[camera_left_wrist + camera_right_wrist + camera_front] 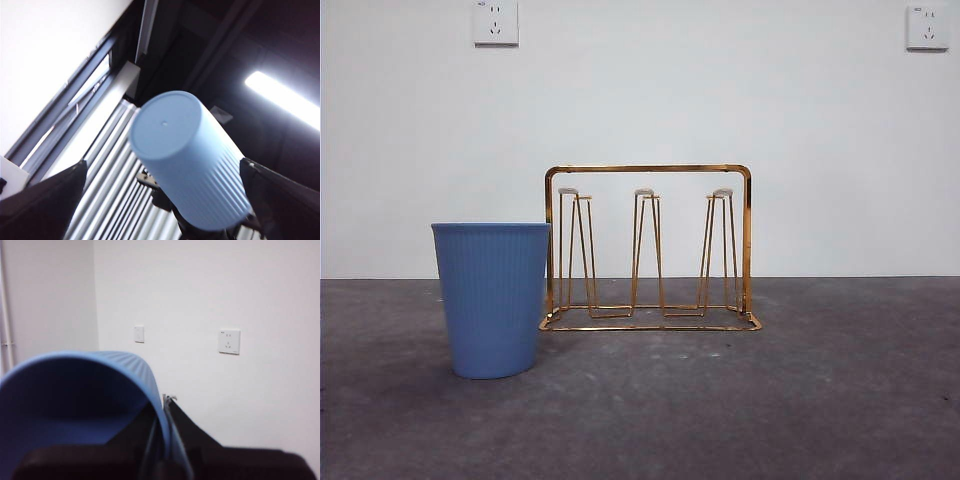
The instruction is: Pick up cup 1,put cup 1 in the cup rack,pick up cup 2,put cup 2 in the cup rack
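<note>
My left gripper grabs the first blue cup by its base end next, to hang it on the cup rack.
A ribbed blue cup stands upright on the dark table, just left of the gold wire cup rack, whose pegs are bare. A second blue cup is held up out of the front view. My right gripper is shut on its rim, one jaw inside and one outside. The left wrist view looks up at this cup, base toward the camera. My left gripper is open, its jaws standing wide on either side of the cup. Neither arm shows in the front view.
The grey table runs back to a white wall with two sockets. The left wrist view shows a ceiling light and window blinds behind the held cup.
</note>
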You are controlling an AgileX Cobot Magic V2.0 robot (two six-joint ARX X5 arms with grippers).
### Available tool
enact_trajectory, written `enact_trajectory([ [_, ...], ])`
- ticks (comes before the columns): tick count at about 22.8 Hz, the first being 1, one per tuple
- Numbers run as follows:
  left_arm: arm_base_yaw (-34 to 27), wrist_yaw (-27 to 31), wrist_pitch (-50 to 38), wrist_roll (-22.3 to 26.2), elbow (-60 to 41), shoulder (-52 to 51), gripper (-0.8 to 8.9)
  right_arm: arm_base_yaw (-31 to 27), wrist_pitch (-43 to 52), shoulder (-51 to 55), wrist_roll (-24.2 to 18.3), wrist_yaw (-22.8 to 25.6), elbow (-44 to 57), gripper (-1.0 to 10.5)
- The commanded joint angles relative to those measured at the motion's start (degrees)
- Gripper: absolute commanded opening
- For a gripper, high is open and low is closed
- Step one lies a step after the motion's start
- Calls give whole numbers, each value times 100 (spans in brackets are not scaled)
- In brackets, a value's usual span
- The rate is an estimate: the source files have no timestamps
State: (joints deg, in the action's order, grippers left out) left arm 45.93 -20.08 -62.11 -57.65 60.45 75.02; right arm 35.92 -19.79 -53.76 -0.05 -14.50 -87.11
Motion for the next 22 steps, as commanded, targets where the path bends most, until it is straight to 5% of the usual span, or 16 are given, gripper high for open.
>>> enact_trajectory([
  [1,15,83,-199,-87,9,87,646,7,98,-101,-17,-50,24,-11],
  [11,13,212,-446,-146,9,138,645,7,306,-579,-7,-164,24,-11],
  [15,13,212,-442,-120,9,138,496,7,315,-686,-7,-203,24,-11],
  [20,13,212,-470,-120,9,138,440,7,315,-684,-11,-203,24,-11],
  [22,13,214,-481,-120,9,138,324,7,304,-684,-11,-201,24,-11],
])
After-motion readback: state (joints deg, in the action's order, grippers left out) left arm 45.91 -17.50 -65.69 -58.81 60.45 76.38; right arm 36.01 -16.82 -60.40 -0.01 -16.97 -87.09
